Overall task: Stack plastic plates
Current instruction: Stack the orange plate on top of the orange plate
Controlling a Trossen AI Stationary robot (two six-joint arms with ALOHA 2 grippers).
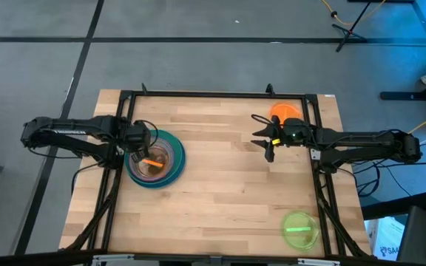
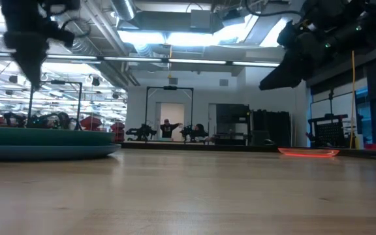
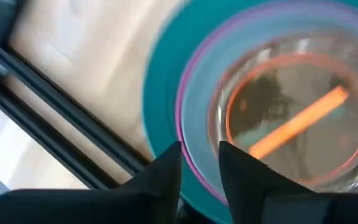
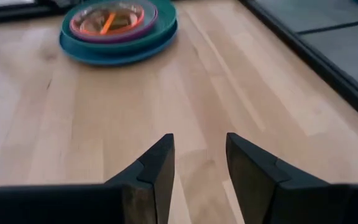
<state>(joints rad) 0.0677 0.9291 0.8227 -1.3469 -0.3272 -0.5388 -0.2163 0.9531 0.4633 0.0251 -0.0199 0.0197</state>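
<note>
The orange plate should be stacked, so my right gripper will grab the plate by its rim (image 1: 285,104) next.
A stack of plates (image 1: 156,161) rests flat on the table's left side. Its base is a large blue plate, with a teal one on it and magenta, grey-blue and orange-rimmed smaller ones nested inside (image 3: 291,118); it also shows far off in the right wrist view (image 4: 117,25). A single orange plate (image 1: 287,111) lies at the far right (image 2: 307,153). A lime green plate (image 1: 299,229) lies near the right front corner. My left gripper (image 3: 201,163) hovers open above the stack's left rim, raised clear of it in the low view (image 2: 34,72). My right gripper (image 4: 197,155) is open above bare wood, just left of the orange plate (image 1: 265,140).
A black metal frame (image 1: 220,94) runs round the tabletop, with rails down the left and right sides. Bare wood (image 1: 220,177) lies between the stack and the right-hand plates. The room beyond the table's far edge holds stands and equipment.
</note>
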